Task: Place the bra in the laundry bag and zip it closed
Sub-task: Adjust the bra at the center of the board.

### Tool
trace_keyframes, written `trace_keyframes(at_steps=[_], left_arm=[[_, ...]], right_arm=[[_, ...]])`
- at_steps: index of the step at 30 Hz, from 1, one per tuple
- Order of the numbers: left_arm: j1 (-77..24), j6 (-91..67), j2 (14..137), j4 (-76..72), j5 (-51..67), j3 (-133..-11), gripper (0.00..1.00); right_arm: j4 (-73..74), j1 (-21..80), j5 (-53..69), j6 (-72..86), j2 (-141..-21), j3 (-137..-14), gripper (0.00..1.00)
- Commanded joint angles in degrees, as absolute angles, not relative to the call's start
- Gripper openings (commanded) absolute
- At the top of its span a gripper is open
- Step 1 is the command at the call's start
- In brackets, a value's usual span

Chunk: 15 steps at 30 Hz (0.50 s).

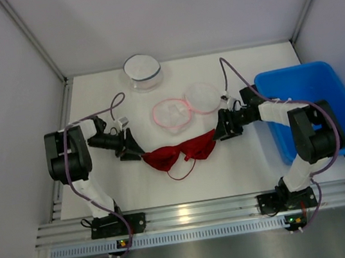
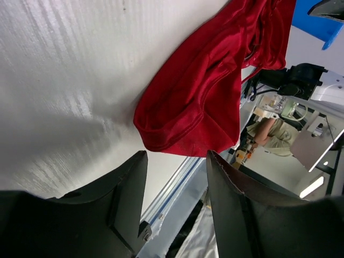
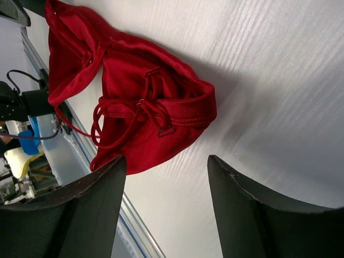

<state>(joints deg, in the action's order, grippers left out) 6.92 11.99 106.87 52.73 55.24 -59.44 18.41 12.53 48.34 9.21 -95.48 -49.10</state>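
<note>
The bra needs to be folded for the laundry bag, so my left gripper will next grab the red bra by the outer end of the cup beside it.
The red bra lies crumpled on the white table between my two arms. My left gripper is open at the bra's left end, and in the left wrist view its open gripper stops just short of the red cup. My right gripper is open at the right end. The right wrist view shows that open gripper close to the bra, with nothing between the fingers. The laundry bag, a pink-rimmed mesh shell, lies open behind the bra, its other half beside it.
A blue bin stands at the right edge of the table, beside my right arm. A round white container with a dark rim sits at the back. Enclosure walls close in the left, right and far sides.
</note>
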Motion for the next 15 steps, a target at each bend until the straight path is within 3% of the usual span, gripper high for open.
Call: trace_keyframes(at_steps=[1, 11, 15], left_arm=[[7.03, 11.86, 109.68, 53.96, 57.31, -60.73, 0.53], [6.86, 12.56, 113.02, 53.96, 57.72, -60.73, 0.49], [6.86, 13.97, 114.34, 53.96, 61.26, -60.56, 0.36]], right_arm=[[13.28, 13.89, 50.62, 11.42, -96.15, -48.69, 0.62], [9.49, 14.24, 50.36, 13.27, -93.96, -45.0, 0.64], [9.32, 14.06, 50.62, 13.54, -93.96, -45.09, 0.67]])
